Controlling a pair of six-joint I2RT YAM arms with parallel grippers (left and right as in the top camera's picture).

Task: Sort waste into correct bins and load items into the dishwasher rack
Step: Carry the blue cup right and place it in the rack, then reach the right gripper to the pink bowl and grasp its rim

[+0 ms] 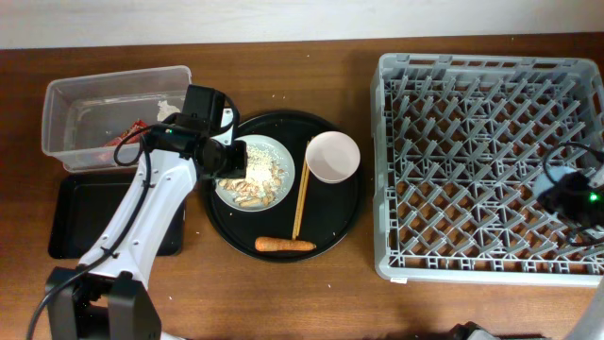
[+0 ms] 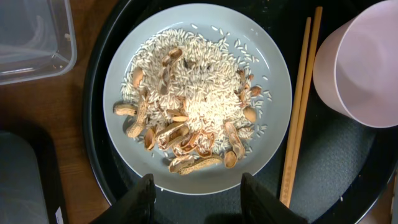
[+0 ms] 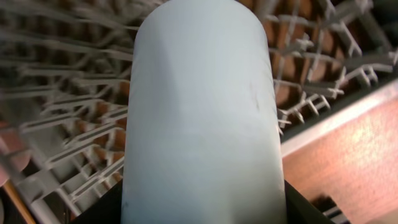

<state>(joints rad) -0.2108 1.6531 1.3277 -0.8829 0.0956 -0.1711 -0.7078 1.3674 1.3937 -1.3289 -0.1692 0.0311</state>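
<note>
The light-blue cup's end (image 1: 555, 177) (image 3: 200, 25) is hanging above the rack's grey wires. I should lower the cup toward the front of the rack before my right gripper lets it go.
The pale grey plate (image 1: 229, 184) (image 2: 118, 87) holds the beige food scraps (image 1: 257, 175) (image 2: 199, 112) on a large round black tray (image 1: 326, 222). My left gripper (image 1: 219, 156) (image 2: 199, 191) is open and empty, its fingers just above the plate's near rim. My right gripper (image 1: 569, 196) (image 3: 199, 214) is shut on the light-blue cup (image 3: 199, 112) over the rack (image 1: 472, 123) (image 3: 62, 93), near its right side. The pink bowl (image 1: 332, 156) (image 2: 360, 68), chopsticks (image 1: 302, 194) (image 2: 300, 118) and carrot (image 1: 285, 245) lie on the round tray. The red wrapper (image 1: 127, 138) and white scrap (image 1: 171, 108) lie in the clear tub (image 1: 71, 104) (image 2: 31, 43).
The shallow black rectangular tray (image 1: 80, 217) (image 2: 25, 180) lies in front of the clear tub, partly under my left arm. Bare wooden table (image 1: 311, 293) runs along the front, and a strip (image 3: 354, 155) shows beside the rack.
</note>
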